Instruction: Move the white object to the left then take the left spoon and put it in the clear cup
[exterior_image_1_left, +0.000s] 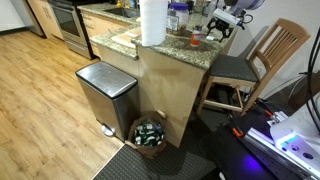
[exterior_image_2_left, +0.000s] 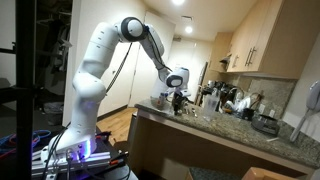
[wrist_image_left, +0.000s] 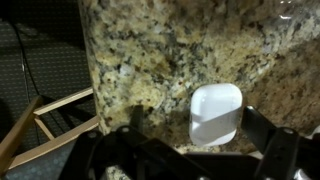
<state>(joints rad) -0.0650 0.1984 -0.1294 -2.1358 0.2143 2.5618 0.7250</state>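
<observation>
My gripper is in place with its fingers reaching down on either side of the white object in the wrist view, so it needs to close on the white object now.
In the wrist view the white object (wrist_image_left: 215, 112), a small rounded white lump, lies on the speckled granite counter (wrist_image_left: 150, 50). My gripper (wrist_image_left: 200, 138) is open, with one dark finger on each side of the lump, and I cannot tell whether they touch it. In both exterior views the gripper (exterior_image_1_left: 222, 24) (exterior_image_2_left: 178, 97) is low over the counter near its chair-side end. A clear container (exterior_image_1_left: 178, 15) stands at the back of the counter. I cannot make out the spoons in any view.
A tall white paper-towel roll (exterior_image_1_left: 152, 22) stands on the counter. A wooden chair (exterior_image_1_left: 255, 62) is beside the counter's end and also shows in the wrist view (wrist_image_left: 45, 120). A steel trash can (exterior_image_1_left: 105, 95) and a brown paper bag full of bottles and cans (exterior_image_1_left: 150, 132) stand on the floor in front.
</observation>
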